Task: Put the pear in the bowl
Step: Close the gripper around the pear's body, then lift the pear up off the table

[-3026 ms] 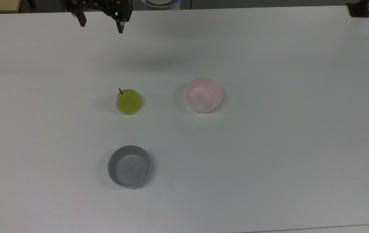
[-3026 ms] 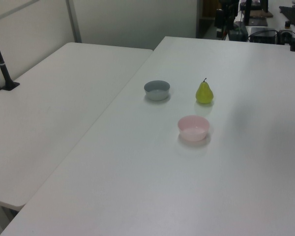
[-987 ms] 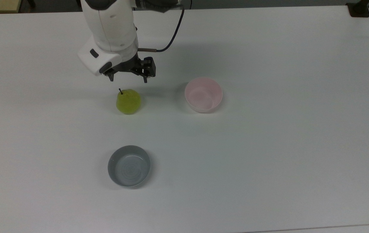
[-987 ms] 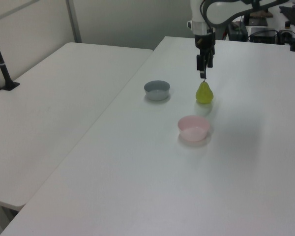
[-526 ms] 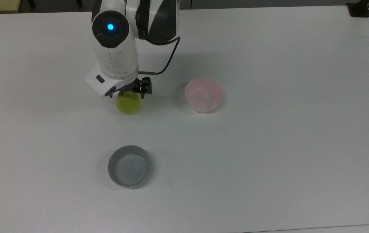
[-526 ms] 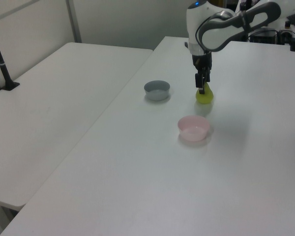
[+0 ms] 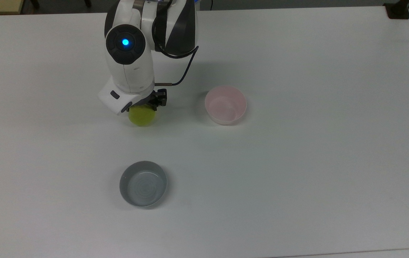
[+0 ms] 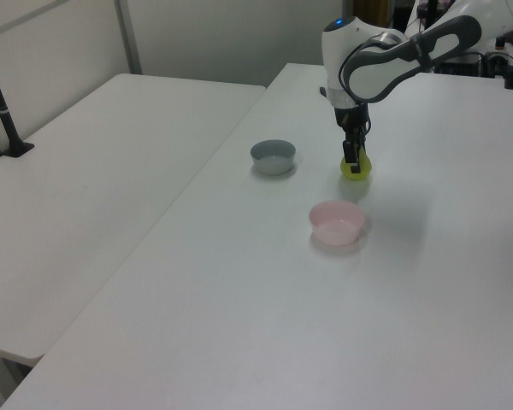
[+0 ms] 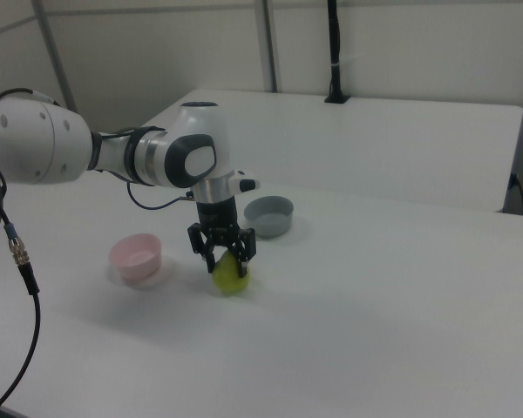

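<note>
My gripper picks up the yellow-green pear by its narrower upper half (image 8: 362, 157) next, to place it in the pale pink bowl (image 8: 336, 222).
The yellow-green pear (image 7: 142, 118) (image 8: 357, 170) (image 9: 232, 278) stands on the white table (image 7: 297, 186), left of the pale pink bowl (image 7: 225, 105) (image 8: 336, 222) (image 9: 136, 255) in the top view. My gripper (image 7: 144, 107) (image 8: 352, 161) (image 9: 224, 259) points straight down over the pear. It is closed on the fruit, with a dark finger on each side of the pear's upper half. The white wrist hides the pear's top and stem in the top view. The pink bowl holds nothing.
A grey bowl (image 7: 142, 183) (image 8: 273, 156) (image 9: 269, 215) sits nearer the front edge in the top view, below the pear. A second white table (image 8: 94, 188) adjoins at the left view's left. A black post (image 9: 334, 52) stands on it.
The arm came in from the top view's upper edge and dropped onto the pear. In the last half second the gripper sank lower, so its fingers now straddle the fruit.
</note>
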Robot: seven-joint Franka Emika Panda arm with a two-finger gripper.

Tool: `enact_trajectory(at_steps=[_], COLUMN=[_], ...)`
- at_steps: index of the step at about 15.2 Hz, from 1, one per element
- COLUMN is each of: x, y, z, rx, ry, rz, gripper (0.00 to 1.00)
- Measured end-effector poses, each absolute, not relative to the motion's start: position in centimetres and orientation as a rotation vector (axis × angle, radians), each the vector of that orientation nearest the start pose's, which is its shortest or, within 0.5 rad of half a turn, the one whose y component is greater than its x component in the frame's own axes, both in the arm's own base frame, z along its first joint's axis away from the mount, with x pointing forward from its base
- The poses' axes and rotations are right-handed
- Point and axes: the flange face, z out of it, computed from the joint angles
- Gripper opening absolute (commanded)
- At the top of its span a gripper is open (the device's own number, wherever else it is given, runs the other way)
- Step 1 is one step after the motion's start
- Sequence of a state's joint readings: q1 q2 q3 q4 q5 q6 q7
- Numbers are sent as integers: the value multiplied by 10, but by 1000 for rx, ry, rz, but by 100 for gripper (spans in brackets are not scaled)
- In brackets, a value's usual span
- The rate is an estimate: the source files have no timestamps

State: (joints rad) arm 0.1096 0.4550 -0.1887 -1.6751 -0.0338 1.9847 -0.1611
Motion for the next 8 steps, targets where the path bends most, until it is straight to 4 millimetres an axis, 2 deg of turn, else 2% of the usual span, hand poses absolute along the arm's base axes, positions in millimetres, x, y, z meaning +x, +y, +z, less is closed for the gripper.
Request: enact_trajectory(at_steps=[2, 5, 8], x=[652, 652, 651], y=[-42, -46, -50], z=[333, 334, 351], rx=[-3222, -3222, -3221], ry=[-191, -194, -202], rz=[245, 243, 215], gripper=[33, 32, 32])
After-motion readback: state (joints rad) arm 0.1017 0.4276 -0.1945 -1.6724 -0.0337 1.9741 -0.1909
